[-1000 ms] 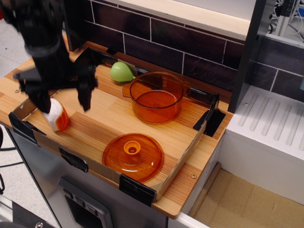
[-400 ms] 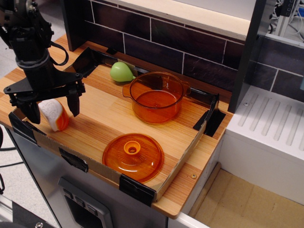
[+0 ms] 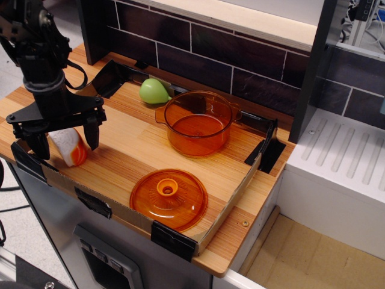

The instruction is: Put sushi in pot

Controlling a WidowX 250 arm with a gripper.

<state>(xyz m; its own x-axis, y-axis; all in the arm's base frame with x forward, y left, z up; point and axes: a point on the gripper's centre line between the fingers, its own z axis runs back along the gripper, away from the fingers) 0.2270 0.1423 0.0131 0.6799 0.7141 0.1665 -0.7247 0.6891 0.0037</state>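
I should grab the sushi by its white body [image 3: 64,139] with my gripper next, to put the sushi in the orange pot [image 3: 198,122].
The sushi [image 3: 70,147], white with an orange face, lies at the front left corner of the wooden tray. My black gripper [image 3: 66,143] hangs over it, open, with one finger on each side of the sushi; I cannot tell whether the fingers touch it. The transparent orange pot [image 3: 198,122] stands empty at the middle back of the tray, well to the right of the gripper.
A flat orange lid with a knob [image 3: 168,198] lies at the tray's front. A green pear-shaped toy [image 3: 153,91] sits at the back, left of the pot. A cardboard rim [image 3: 234,198] edges the tray. A dark tiled wall [image 3: 210,54] stands behind.
The gripper has come down and shifted slightly left, closer over the sushi. The sushi, pot and lid have not moved.
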